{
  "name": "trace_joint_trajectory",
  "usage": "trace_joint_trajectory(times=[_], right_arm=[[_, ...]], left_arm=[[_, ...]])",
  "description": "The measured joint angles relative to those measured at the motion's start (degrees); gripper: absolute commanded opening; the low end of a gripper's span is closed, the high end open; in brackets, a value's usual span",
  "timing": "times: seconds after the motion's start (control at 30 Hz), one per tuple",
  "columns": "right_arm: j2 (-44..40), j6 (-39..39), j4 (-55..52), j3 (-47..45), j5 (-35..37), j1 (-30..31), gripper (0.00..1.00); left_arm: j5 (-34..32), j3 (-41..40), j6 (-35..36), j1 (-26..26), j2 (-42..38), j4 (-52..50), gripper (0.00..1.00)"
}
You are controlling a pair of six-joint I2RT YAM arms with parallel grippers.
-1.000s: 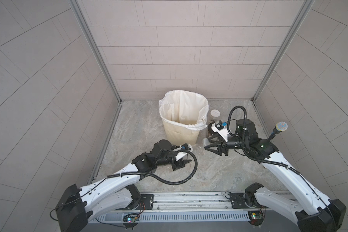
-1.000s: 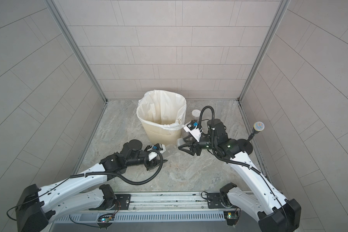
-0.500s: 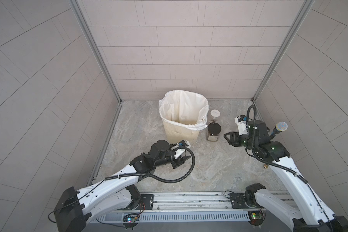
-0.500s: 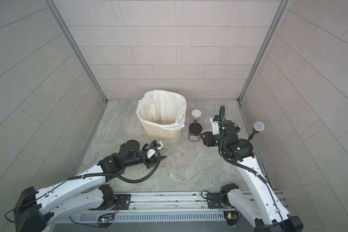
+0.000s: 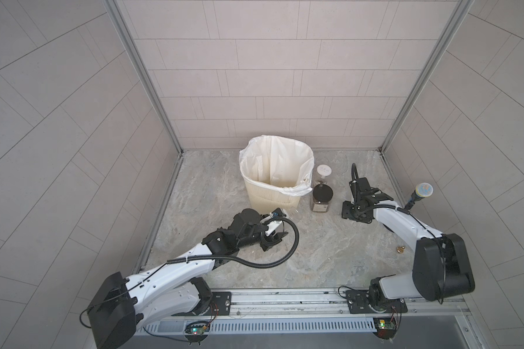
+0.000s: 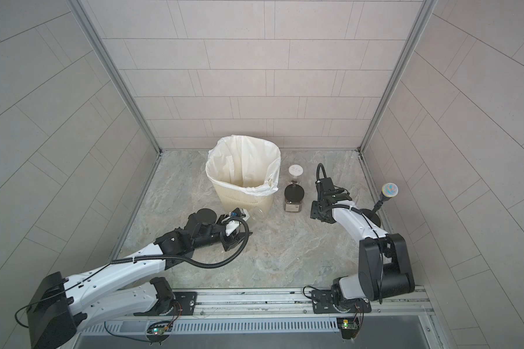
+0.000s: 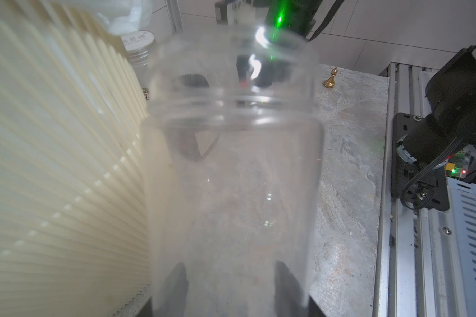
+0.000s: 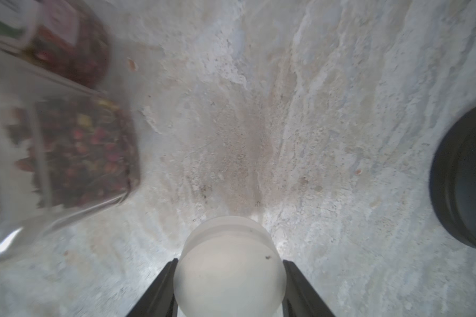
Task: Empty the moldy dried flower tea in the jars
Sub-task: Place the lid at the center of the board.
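My right gripper holds the round white lid (image 8: 228, 263) above the flat tabletop and needs to lower it about 6 cm and move about 2 cm outward before letting go. The lid would fall to the tabletop beside the black-lidded jar if I let go now.
My left gripper (image 5: 280, 225) (image 7: 231, 288) is shut on a tall clear jar (image 5: 294, 211) (image 7: 231, 178) with an open mouth. It lies tilted low beside the bin's base and looks empty. A black-lidded jar (image 5: 322, 198) (image 6: 294, 198) and a white-lidded jar (image 5: 323, 173) (image 6: 295, 173) stand right of the bin. Both hold reddish-brown dried flower tea (image 8: 88, 148). Low over the floor to their right, my right gripper (image 5: 350, 211) (image 8: 228, 274) is shut on a round white lid (image 8: 228, 263).
The cream ribbed bin (image 5: 263, 199) (image 6: 239, 202) (image 7: 52, 164) with a white liner stands at the back middle. A black-based stand with a coloured ball top (image 5: 423, 190) is by the right wall. A small gold pawn (image 5: 400, 249) (image 7: 331, 79) stands on the floor.
My right arm has swung right, away from the black-lidded jar, and come down near the floor with the white lid. The left arm with the clear jar has barely moved.
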Motion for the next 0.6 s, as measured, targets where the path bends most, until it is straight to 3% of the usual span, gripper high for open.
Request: trace_joint_trajectory(times=[0.13, 0.33, 0.47, 0.53, 0.6], right_arm=[[5.4, 0.0, 1.8, 0.2, 1.0, -0.7, 0.41], [9.4, -0.5, 3.5, 1.4, 2.3, -1.0, 0.55], [10.8, -1.2, 4.2, 1.9, 1.6, -1.0, 0.78], [10.5, -1.2, 4.7, 1.6, 1.1, -1.0, 1.00], [9.7, -1.5, 4.8, 1.1, 0.5, -1.0, 1.00]], left_arm=[[-0.9, -0.4, -1.4, 0.0, -2.5, 0.1, 0.43], [-1.4, -1.6, -3.0, 0.0, -5.5, 0.0, 0.43], [-1.9, -2.2, -3.8, 0.0, -6.0, -0.2, 0.43], [-2.0, -2.3, -4.2, 0.0, -6.3, -0.5, 0.43], [-2.1, -2.3, -4.3, 0.0, -6.5, -0.5, 0.43]])
